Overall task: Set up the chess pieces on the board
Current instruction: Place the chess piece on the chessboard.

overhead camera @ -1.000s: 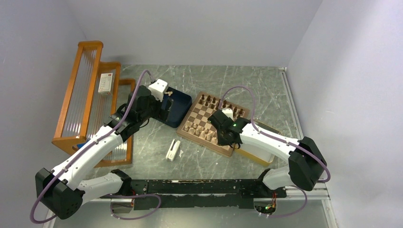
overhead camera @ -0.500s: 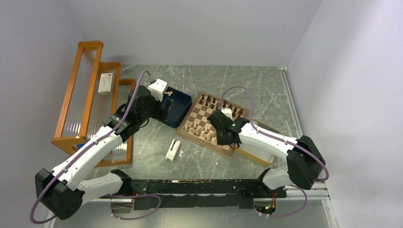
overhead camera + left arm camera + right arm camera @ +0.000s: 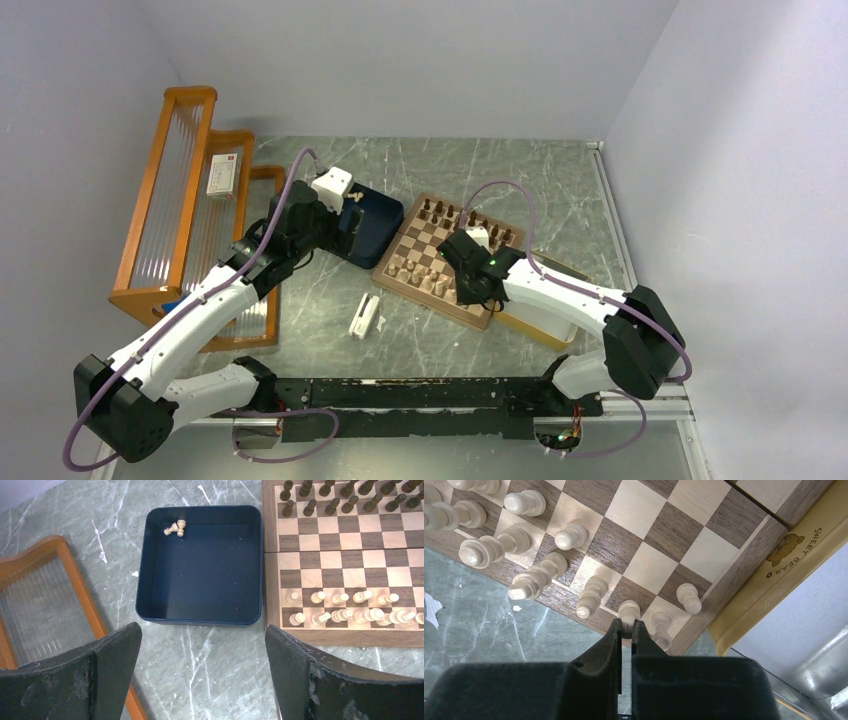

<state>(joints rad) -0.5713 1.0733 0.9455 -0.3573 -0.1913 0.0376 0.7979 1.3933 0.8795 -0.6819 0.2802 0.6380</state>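
My right gripper should open now, because the base of the pale chess piece is on the edge-row square and the piece would stay standing.
The board (image 3: pixel 428 238) lies at centre right, with dark chess pieces (image 3: pixel 345 500) in its far rows and pale ones (image 3: pixel 350 607) in its near rows. My right gripper (image 3: pixel 626 627) hangs over the board's near right corner, shut on a pale chess piece (image 3: pixel 629 611) that stands upright in the edge row. Next to it stand pale pieces (image 3: pixel 661 627), all of them upright. Two pale pieces (image 3: pixel 175 527) lie in a far corner of the dark blue tray (image 3: pixel 200 620). My left gripper (image 3: pixel 202 627) is open and holds nothing, above bare table just in front of that tray.
An orange wooden rack (image 3: pixel 185 200) with a white box (image 3: pixel 222 173) on it fills the left side. A small white object (image 3: pixel 365 315) lies on the table in front of the board. A pale yellow-rimmed tray (image 3: pixel 769 575) touches the board's right corner.
The right arm's elbow has edged a little to the left, its gripper still shut over the board's near corner. The left arm has not moved.
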